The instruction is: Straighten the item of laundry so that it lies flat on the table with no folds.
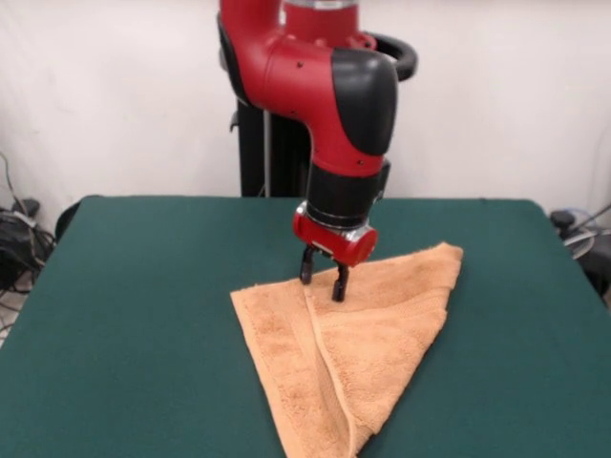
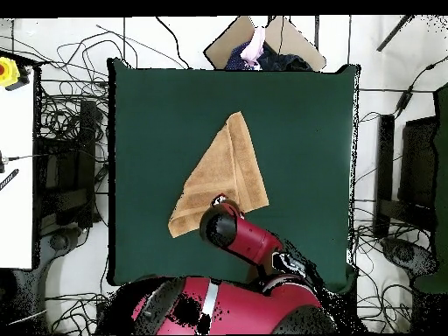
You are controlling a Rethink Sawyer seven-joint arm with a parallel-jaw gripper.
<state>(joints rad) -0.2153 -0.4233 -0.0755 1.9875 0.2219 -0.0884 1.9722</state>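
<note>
My gripper pinches the towel by its folded-over corner [image 1: 314,289] next. The top layer's edge [image 1: 325,353] stands up as a fold over the flat towel.
The orange-tan towel [image 1: 372,334] lies on the dark green table [image 1: 143,286], folded over itself into a rough triangle. A fold ridge runs from its edge nearest the robot's base to the far tip. My gripper [image 1: 323,281] points straight down at the towel's edge nearest the robot's base, where the fold ridge starts. Its two black fingers [image 1: 339,284] stand apart and their tips touch the cloth, one on each side of the ridge. In the overhead view the towel [image 2: 223,171] lies mid-table [image 2: 297,131], and the arm's wrist [image 2: 220,226] covers the middle of its edge nearest the robot's base and hides the fingers.
The black pedestal [image 1: 258,153] stands behind the table's edge nearest the robot's base. Cables [image 2: 70,175] lie on the floor on both sides of the table. A cardboard box with cloth [image 2: 262,48] sits past the far edge. A white bench with a yellow button box [image 2: 10,72] stands at the left.
</note>
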